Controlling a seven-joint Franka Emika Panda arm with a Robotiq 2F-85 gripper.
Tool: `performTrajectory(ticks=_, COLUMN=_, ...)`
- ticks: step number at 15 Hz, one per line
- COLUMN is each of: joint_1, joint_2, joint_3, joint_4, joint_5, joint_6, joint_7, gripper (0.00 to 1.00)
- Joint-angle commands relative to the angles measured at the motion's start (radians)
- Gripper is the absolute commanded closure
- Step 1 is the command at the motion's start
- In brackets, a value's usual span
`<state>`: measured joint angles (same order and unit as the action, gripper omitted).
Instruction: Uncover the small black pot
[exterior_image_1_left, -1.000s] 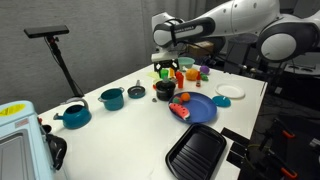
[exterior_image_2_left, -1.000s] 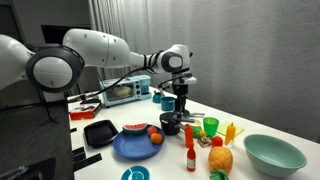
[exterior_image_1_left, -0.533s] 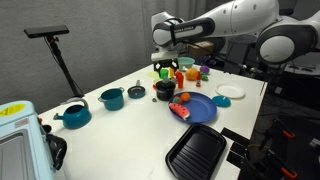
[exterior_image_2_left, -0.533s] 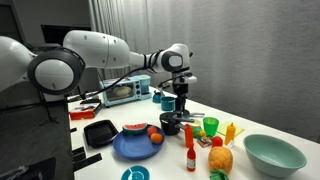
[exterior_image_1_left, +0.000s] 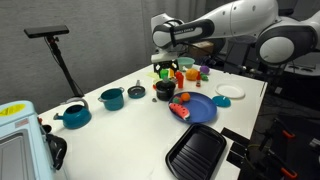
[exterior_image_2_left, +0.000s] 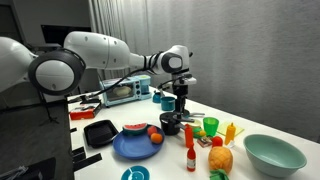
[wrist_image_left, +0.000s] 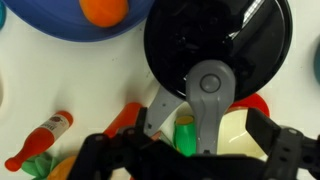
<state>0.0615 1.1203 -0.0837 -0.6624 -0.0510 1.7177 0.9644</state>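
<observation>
My gripper lifts the black lid off by the grey piece with the round middle (wrist_image_left: 208, 85) next, to uncover the pot.
The small black pot (exterior_image_1_left: 164, 91) stands on the white table beside the blue plate (exterior_image_1_left: 203, 110), with its black lid on. It also shows in an exterior view (exterior_image_2_left: 171, 124). In the wrist view the pot (wrist_image_left: 215, 35) fills the top of the frame. My gripper (exterior_image_1_left: 163, 68) hangs a little above the pot, also seen in an exterior view (exterior_image_2_left: 181, 100). In the wrist view its black fingers (wrist_image_left: 190, 140) are spread wide and hold nothing. Two separate grey handles, one with a round hub (wrist_image_left: 208, 85), stick out over the pot's near edge between them.
A teal pot, a teal kettle and a flat grey piece with a knob (exterior_image_1_left: 136, 90) stand to one side. The blue plate holds a watermelon slice and an orange. Toy foods (exterior_image_1_left: 190, 72), a black grill tray (exterior_image_1_left: 197, 152), a white plate (exterior_image_1_left: 231, 92) and a teal bowl (exterior_image_2_left: 273, 152) surround it.
</observation>
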Motion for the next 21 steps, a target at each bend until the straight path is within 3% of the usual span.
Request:
performTrajectory(ticks=1, joint_1=-0.012, joint_2=0.043, joint_3=-0.002, joint_4=0.041, joint_5=-0.001, joint_6=0.029, joint_7=-0.012, gripper=0.0)
performTrajectory(ticks=7, joint_1=-0.022, joint_2=0.085, joint_3=-0.01, joint_4=0.061, joint_5=0.003, joint_6=0.097, joint_7=0.016, gripper=0.0)
performTrajectory(ticks=8, joint_1=-0.024, joint_2=0.088, joint_3=-0.009, joint_4=0.061, joint_5=0.005, joint_6=0.103, joint_7=0.015, gripper=0.25)
performTrajectory(ticks=10, joint_1=-0.026, joint_2=0.089, joint_3=-0.008, joint_4=0.06, joint_5=0.006, joint_6=0.11, joint_7=0.016, gripper=0.34)
performTrajectory(ticks=18, joint_1=-0.035, joint_2=0.078, joint_3=-0.004, joint_4=0.071, joint_5=0.011, joint_6=0.083, joint_7=0.006, gripper=0.96)
performTrajectory(ticks=21, joint_1=-0.035, joint_2=0.074, joint_3=-0.001, joint_4=0.072, joint_5=0.014, joint_6=0.069, joint_7=0.006, gripper=0.93)
